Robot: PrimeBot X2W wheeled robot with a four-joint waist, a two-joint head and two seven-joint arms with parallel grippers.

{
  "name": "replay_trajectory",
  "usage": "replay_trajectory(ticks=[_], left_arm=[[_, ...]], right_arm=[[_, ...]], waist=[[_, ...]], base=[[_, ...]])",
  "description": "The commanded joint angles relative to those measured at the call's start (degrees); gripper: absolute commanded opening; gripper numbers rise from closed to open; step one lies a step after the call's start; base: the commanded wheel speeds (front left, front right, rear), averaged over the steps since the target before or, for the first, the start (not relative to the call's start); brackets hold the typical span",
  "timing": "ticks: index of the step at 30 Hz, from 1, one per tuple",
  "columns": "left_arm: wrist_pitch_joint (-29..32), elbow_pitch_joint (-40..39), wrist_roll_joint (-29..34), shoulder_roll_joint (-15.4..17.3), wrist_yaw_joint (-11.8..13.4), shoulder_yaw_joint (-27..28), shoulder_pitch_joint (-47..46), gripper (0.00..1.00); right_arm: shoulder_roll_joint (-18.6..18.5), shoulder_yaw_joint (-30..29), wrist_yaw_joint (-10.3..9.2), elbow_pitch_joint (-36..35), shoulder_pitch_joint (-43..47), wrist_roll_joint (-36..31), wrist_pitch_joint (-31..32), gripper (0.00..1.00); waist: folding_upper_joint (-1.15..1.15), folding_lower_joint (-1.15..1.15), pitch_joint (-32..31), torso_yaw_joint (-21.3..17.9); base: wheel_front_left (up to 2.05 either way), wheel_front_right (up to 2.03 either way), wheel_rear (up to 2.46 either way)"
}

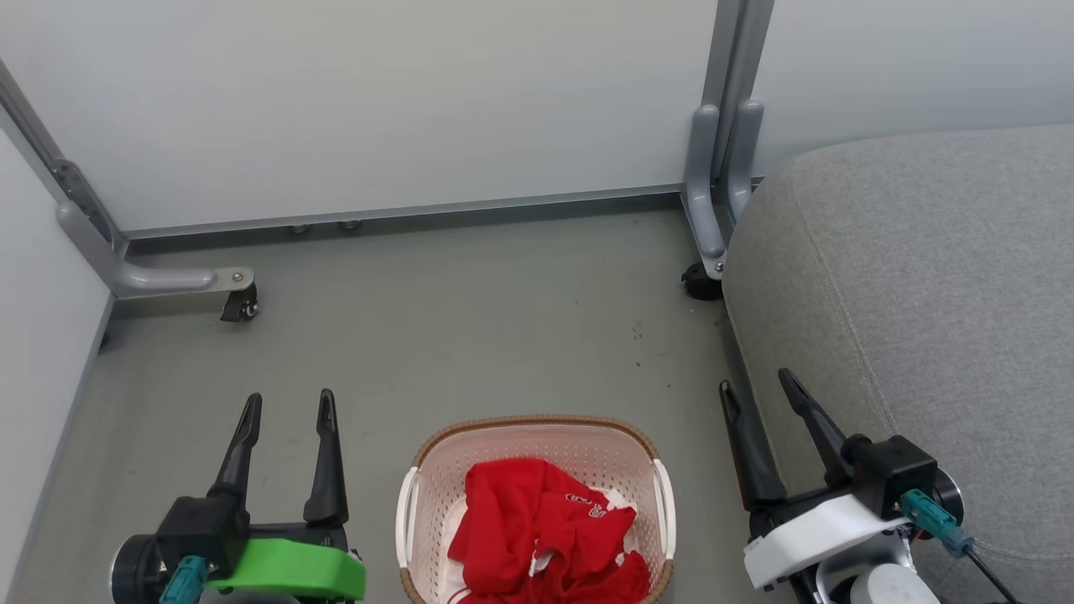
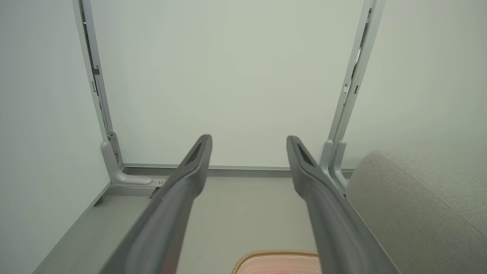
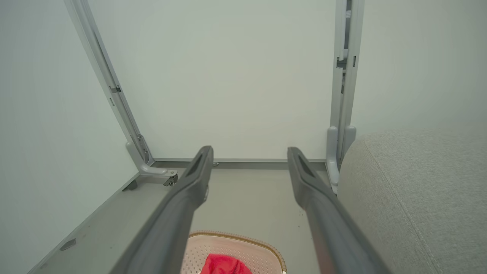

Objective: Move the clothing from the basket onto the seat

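My left gripper grabs the red clothing by its bunched fold point(image 1: 501, 538) next. Then it will lift the clothing from the basket and pass it to my right gripper, which will put it on the seat point(image 1: 923, 285).
The red clothing point(image 1: 545, 533) lies crumpled inside the cream perforated basket point(image 1: 537, 436), which stands on the floor at the bottom middle of the head view. White lettering shows on one fold. The grey seat point(image 1: 923, 285) fills the right side. My left gripper point(image 1: 289, 403) is open to the left of the basket, nothing between its fingers. My right gripper point(image 1: 755, 382) is open between the basket and the seat's edge. The left wrist view catches the basket rim point(image 2: 276, 255) and the seat point(image 2: 418, 198). In the right wrist view the basket point(image 3: 236, 245), the clothing point(image 3: 224, 264) and the seat point(image 3: 414, 190) appear.
Pale partition panels close off the back and left. Their grey metal feet with castors stand at the left point(image 1: 239, 298) and beside the seat's far corner point(image 1: 705, 277). Grey floor point(image 1: 470, 335) stretches between the basket and the back panel.
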Motion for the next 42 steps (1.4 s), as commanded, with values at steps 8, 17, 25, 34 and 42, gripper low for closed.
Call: replay_trajectory(ticks=[8, 17, 25, 34, 42], left_arm=[[-1.21, -0.12, 4.49, 0.22, -0.35, -0.2, 0.84, 1.0], [-1.88, 0.19, 7.54, 0.24, -0.37, -0.54, 1.07, 1.0], [-1.86, 0.35, 7.72, 0.24, -0.34, -0.55, 1.13, 1.0], [-1.86, 0.71, 8.08, 0.24, -0.01, -0.97, 1.2, 1.0], [-1.86, 4.8, 8.92, 0.22, -2.1, -4.0, -2.65, 1.0]], right_arm=[[-0.3, 0.87, 0.02, -0.86, 0.85, -3.84, -1.25, 1.0], [-0.34, 1.34, 0.02, -0.98, 1.13, -6.5, -2.04, 1.0], [-0.33, 1.56, 0.01, -0.75, 1.1, -5.93, -2.0, 1.0], [-0.33, 1.12, 0.01, -0.42, 0.72, -5.49, -2.0, 1.0], [-0.32, -1.01, 0.01, -0.95, -1.58, -6.04, -2.0, 1.0]], waist=[[0.0, 0.0, -0.27, -0.14], [0.0, 0.0, -0.48, -0.03], [0.0, 0.0, -0.65, 0.15], [0.0, 0.0, 0.33, 0.04], [0.0, 0.0, 8.01, 0.06]], base=[[0.0, 0.0, 0.0], [0.0, 0.0, 0.0], [0.0, 0.0, 0.0], [0.0, 0.0, 0.0], [0.0, 0.0, 0.0]])
